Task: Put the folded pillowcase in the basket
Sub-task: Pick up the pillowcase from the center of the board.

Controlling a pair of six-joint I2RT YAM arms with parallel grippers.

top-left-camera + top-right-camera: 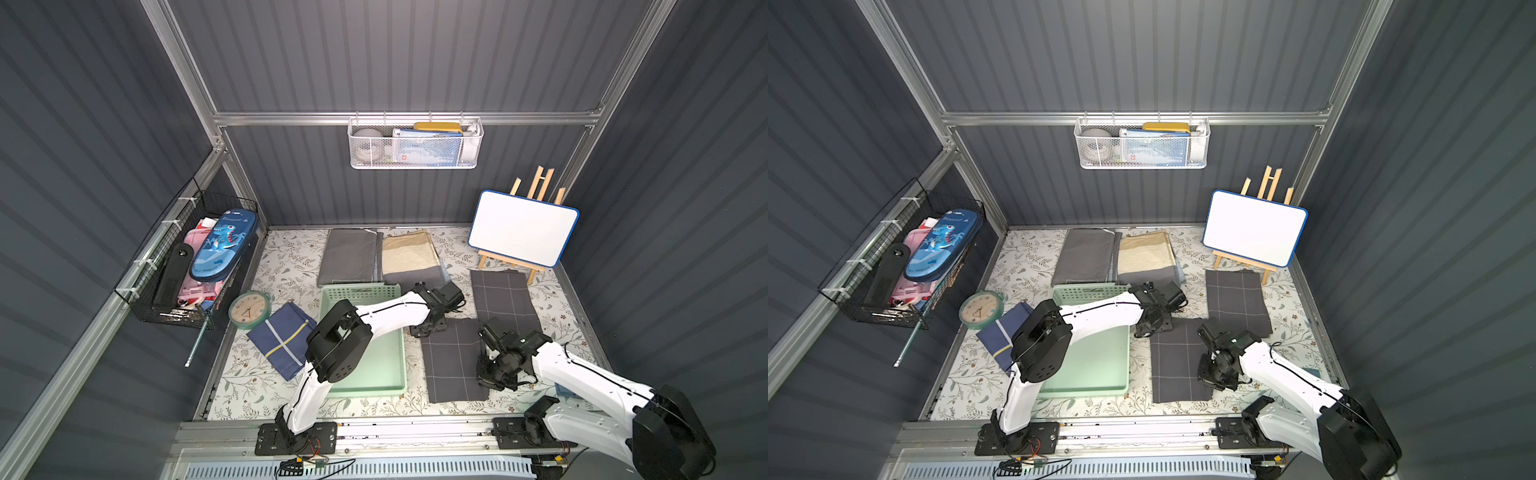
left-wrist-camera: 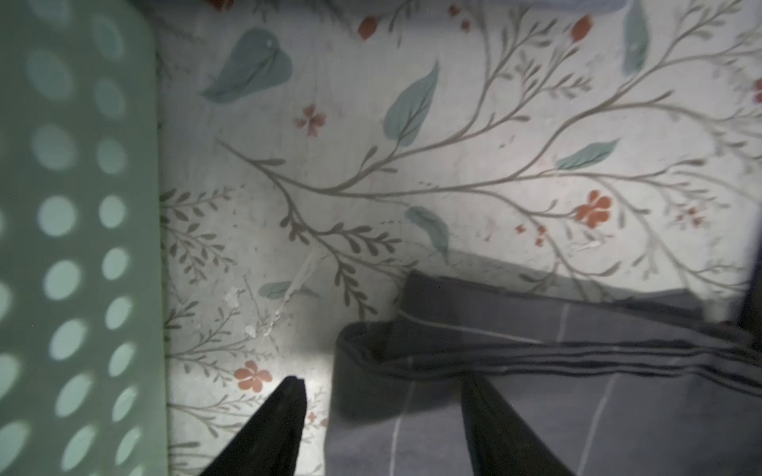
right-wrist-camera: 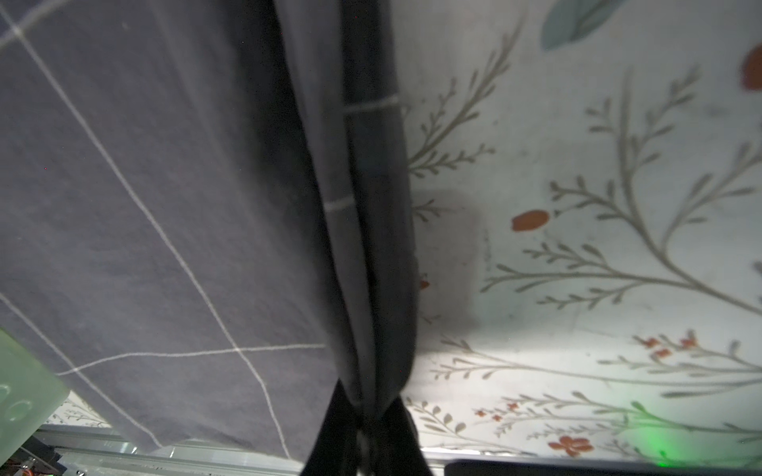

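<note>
My left gripper grabs the pillowcase's far corner beside the basket (image 1: 374, 365) next, opposite my right gripper, to put the pillowcase in still folded.
The folded pillowcase (image 1: 453, 361) (image 1: 1177, 361) is dark grey with thin white grid lines and lies on the flowered mat just right of the basket (image 1: 374, 365) (image 1: 1096, 365), a shallow mint-green tray. My left gripper (image 1: 428, 328) (image 1: 1152, 326) (image 2: 383, 387) stands open at the pillowcase's far left corner (image 2: 412, 412). One of its fingers (image 2: 284, 416) is over the mat and the other is over the cloth. My right gripper (image 1: 490, 374) (image 1: 1212, 376) (image 3: 367, 416) is shut on the pillowcase's right edge (image 3: 165, 206), which is bunched and lifted.
A second grey checked cloth (image 1: 505, 297) lies behind the right arm. Grey (image 1: 349, 255) and beige (image 1: 409, 253) folded cloths lie at the back, a navy one (image 1: 282, 338) and a clock (image 1: 248, 309) left of the basket. A whiteboard easel (image 1: 523, 227) stands back right.
</note>
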